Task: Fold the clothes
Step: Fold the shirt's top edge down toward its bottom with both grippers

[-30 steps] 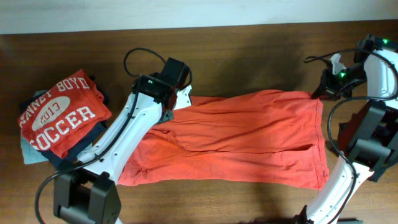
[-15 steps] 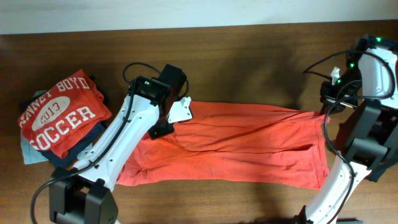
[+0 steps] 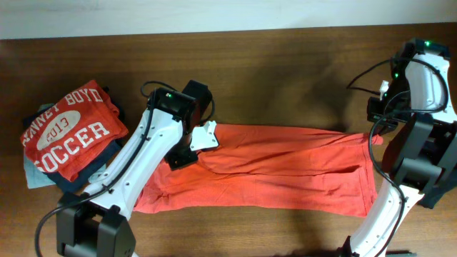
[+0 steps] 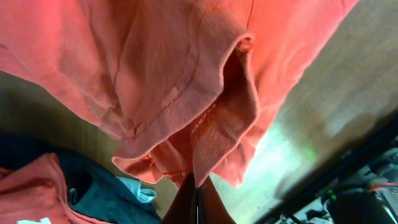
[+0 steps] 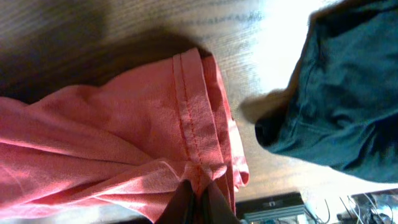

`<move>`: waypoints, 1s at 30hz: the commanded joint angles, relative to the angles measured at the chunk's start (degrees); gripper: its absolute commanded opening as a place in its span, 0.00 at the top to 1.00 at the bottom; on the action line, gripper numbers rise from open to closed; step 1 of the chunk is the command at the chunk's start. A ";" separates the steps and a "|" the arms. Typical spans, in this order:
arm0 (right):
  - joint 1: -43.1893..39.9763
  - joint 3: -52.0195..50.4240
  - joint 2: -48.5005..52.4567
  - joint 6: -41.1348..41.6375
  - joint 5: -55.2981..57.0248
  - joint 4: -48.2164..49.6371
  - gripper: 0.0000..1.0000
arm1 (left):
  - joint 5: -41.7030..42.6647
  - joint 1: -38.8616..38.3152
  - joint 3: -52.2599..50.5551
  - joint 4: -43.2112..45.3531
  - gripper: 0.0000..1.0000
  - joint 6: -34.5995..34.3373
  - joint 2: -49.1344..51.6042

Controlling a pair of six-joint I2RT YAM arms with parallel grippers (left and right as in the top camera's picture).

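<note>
My right gripper should open now: the garment's stitched hem (image 3: 361, 140) is at its fingers and lies over the garment's lower layer (image 3: 339, 195), so the hem would stay there if I let go.
An orange garment (image 3: 278, 168) lies spread across the middle of the wooden table, its far edge drawn toward the near edge. My left gripper (image 3: 191, 146) is shut on the garment's upper left edge; in the left wrist view the cloth (image 4: 186, 93) hangs from the closed fingers (image 4: 198, 193). My right gripper (image 3: 376, 132) is shut on the upper right hem; in the right wrist view the stitched hem (image 5: 193, 124) is pinched between the fingers (image 5: 198, 186).
A stack of folded clothes (image 3: 68, 132) with a red "SOCCER" shirt on top lies at the left. A dark garment (image 5: 348, 93) lies at the right, beside the orange hem. The table's (image 3: 285, 64) far side is bare wood.
Both grippers have pulled the far edge of the orange garment toward the near side, so the cloth now looks narrower front to back.
</note>
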 commanded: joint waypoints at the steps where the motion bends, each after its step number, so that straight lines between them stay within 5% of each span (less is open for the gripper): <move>1: 0.26 0.81 -2.25 0.83 1.95 -0.70 0.96 | 1.95 -0.20 1.11 -1.51 1.00 -1.46 -1.51; 12: 1.97 0.04 -2.25 1.64 2.47 -0.66 0.95 | 5.70 -0.17 1.11 -5.53 0.96 -3.19 -1.53; 15: 2.36 0.04 -2.25 1.86 3.69 -0.68 0.96 | 5.64 -0.17 1.11 -6.01 0.82 -3.89 -1.53; 16: 2.36 0.04 -2.25 1.86 3.72 -0.66 0.95 | 5.64 -0.17 1.11 -6.12 0.70 -4.04 -1.53; 17: 2.36 0.04 -2.25 1.86 3.69 -0.55 0.95 | 5.62 -0.17 1.11 -6.38 0.41 -4.04 -1.53; 18: 2.36 0.04 -2.25 1.86 3.72 -0.46 0.95 | 5.42 -0.15 1.11 -6.69 0.27 -4.07 -1.53; 19: 2.34 0.04 -2.25 1.86 3.69 -0.42 0.95 | 5.09 -0.07 1.11 -6.82 0.23 -4.28 -1.66; 27: 2.34 0.04 -2.25 1.86 4.22 -0.04 0.95 | 3.56 -0.09 1.11 2.93 0.13 -5.57 -2.58; 30: 2.36 0.04 -2.25 1.88 4.42 -0.13 0.95 | 10.60 -0.07 0.98 9.18 0.22 -6.01 -2.58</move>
